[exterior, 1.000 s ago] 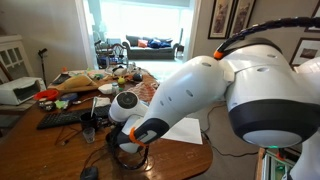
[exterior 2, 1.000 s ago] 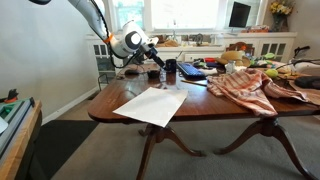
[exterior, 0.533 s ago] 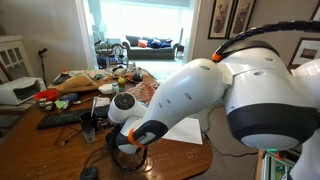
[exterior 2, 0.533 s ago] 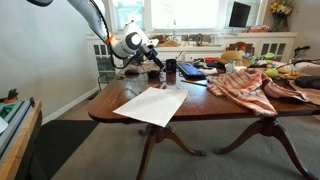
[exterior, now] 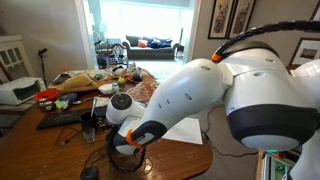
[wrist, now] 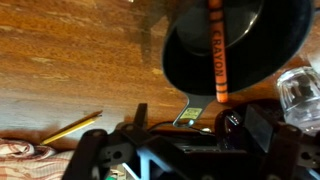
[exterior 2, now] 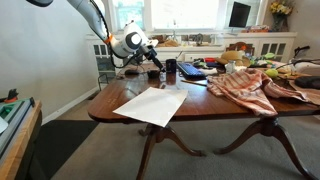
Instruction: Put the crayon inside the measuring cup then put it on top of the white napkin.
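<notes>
My fingers surround the cup's short handle (wrist: 191, 111) and should close now.
In the wrist view the black measuring cup (wrist: 240, 45) fills the top right, its short handle pointing towards the gripper. An orange crayon (wrist: 215, 50) lies inside it, one end sticking out over the rim. My gripper (wrist: 195, 113) is open just above the table, a finger on either side of the handle and neither touching it. In an exterior view the gripper (exterior 2: 154, 62) hovers over the cup (exterior 2: 153, 74) at the table's far end. The white sheet of paper (exterior 2: 152, 105) lies flat near the front edge. It also shows in an exterior view (exterior: 186, 129), partly hidden by the arm.
A red-and-white patterned cloth (exterior 2: 250, 88) covers the table's middle. A dark cup (exterior 2: 170, 70) stands beside the measuring cup. A yellow pencil (wrist: 72, 128) and a clear glass object (wrist: 298, 90) lie close by. A keyboard (exterior: 60, 119) and clutter fill the far end.
</notes>
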You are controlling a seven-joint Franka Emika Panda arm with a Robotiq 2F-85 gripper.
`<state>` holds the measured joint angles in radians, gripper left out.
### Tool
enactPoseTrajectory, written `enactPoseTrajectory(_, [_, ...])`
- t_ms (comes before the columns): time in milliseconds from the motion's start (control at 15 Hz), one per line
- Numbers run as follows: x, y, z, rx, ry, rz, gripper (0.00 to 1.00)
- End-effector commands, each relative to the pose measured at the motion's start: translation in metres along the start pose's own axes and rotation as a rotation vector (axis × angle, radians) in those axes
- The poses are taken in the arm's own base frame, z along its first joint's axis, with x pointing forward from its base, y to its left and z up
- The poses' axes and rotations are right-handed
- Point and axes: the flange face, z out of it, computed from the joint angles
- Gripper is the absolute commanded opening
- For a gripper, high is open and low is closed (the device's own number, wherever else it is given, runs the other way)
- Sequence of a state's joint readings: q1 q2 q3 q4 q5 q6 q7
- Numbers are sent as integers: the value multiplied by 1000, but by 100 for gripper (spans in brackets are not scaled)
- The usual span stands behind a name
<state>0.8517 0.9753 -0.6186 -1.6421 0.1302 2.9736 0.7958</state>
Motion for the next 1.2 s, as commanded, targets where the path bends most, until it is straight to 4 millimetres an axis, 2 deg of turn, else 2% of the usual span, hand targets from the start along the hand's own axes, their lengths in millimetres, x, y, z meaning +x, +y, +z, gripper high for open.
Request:
enactPoseTrajectory(0, [-2,-5,4,-17,-26,19,100])
enactPoseTrajectory(200, [-2,-6,5,-18,-42,17,99])
enactPoseTrajectory(333, [-1,-7,5,-19,-49,18,95])
enactPoseTrajectory(533, [-1,-8,6,-19,-54,19,69])
enactPoseTrajectory(733, [0,-7,7,-21,-58,22,50])
enactPoseTrajectory(867, [0,-7,8,-21,-62,23,46])
enactPoseTrajectory(933, [0,-7,8,-21,-63,23,52])
enactPoseTrajectory(1067, [1,-7,9,-21,-64,24,57])
enactPoseTrajectory(1133, [1,-7,9,-21,-65,23,55])
